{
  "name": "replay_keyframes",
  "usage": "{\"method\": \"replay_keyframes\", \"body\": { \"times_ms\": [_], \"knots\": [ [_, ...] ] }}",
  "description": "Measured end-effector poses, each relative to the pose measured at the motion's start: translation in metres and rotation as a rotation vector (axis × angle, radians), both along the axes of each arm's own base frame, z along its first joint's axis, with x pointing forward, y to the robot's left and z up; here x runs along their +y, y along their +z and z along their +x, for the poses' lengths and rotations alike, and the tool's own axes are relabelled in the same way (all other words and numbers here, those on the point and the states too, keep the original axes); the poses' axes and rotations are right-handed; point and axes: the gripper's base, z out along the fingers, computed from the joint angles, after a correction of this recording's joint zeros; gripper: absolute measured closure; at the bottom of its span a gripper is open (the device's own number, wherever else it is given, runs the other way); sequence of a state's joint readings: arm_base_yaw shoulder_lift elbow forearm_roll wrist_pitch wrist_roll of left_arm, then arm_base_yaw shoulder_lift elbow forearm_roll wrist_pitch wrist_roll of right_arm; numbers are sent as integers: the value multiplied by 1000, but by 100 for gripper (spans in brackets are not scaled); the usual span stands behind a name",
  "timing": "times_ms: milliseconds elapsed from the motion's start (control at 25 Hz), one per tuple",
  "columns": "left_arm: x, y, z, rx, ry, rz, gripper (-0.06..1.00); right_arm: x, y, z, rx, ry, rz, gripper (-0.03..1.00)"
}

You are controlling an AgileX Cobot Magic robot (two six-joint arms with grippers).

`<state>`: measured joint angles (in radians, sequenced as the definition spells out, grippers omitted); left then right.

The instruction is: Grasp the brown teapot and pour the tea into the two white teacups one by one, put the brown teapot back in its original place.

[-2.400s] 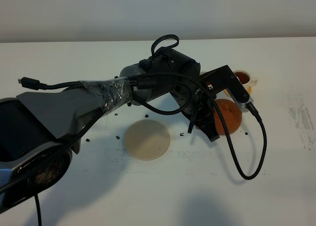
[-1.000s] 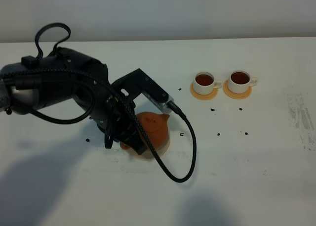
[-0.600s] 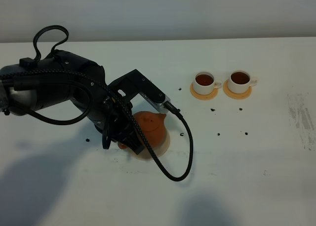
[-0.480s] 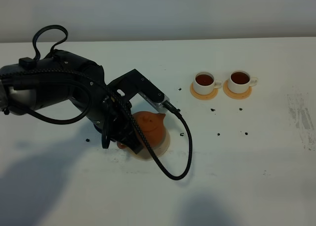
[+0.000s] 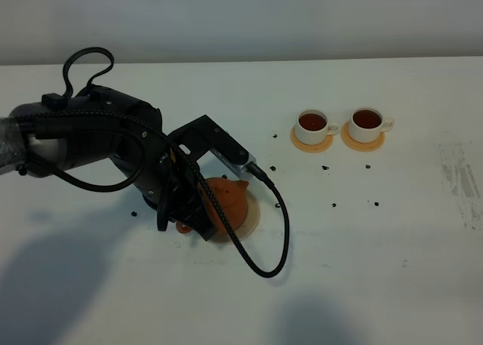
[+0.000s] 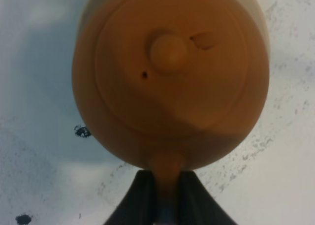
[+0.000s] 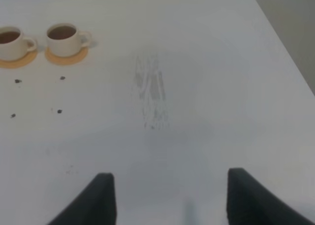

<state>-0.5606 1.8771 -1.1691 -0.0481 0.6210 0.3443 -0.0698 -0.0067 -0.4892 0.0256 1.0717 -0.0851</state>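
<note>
The brown teapot's base stands on the round tan disc, so my left gripper needs to open.
The brown teapot (image 5: 229,200) stands upright on the round tan disc (image 5: 255,214), its original place, left of the table's middle. My left gripper (image 5: 190,221) is shut on the teapot's loop handle. The left wrist view looks straight down on the knobbed lid (image 6: 168,52), with the handle pinched in the left gripper (image 6: 166,205). The two white teacups (image 5: 312,124) (image 5: 367,121) sit on small orange coasters at the back right, both holding dark tea. They also show in the right wrist view (image 7: 11,41) (image 7: 64,36). My right gripper (image 7: 170,200) hangs open over bare table.
A black cable (image 5: 264,239) loops from the left arm across the table in front of the teapot. Small dark specks (image 5: 333,205) lie scattered between teapot and cups. A scuffed grey patch (image 5: 460,183) marks the table at the far right.
The left arm carried the teapot from beside the cups back leftward onto the tan disc. Over the last second it sank and shifted slightly left, still gripping the handle.
</note>
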Motion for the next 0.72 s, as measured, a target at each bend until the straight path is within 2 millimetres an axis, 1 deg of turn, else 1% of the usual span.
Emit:
{"method": "replay_keyframes", "body": {
  "times_ms": [320,400,480,720],
  "knots": [
    [0,-1,0,-14,-35,3,86,0,0,0,0,0,0,45],
    [0,-1,0,-15,-48,6,84,0,0,0,0,0,0,45],
    [0,-1,0,-15,-54,8,80,0,0,0,0,0,0,45],
    [0,-1,0,-7,-41,-3,61,0,0,0,0,0,0,45]
  ]
}}
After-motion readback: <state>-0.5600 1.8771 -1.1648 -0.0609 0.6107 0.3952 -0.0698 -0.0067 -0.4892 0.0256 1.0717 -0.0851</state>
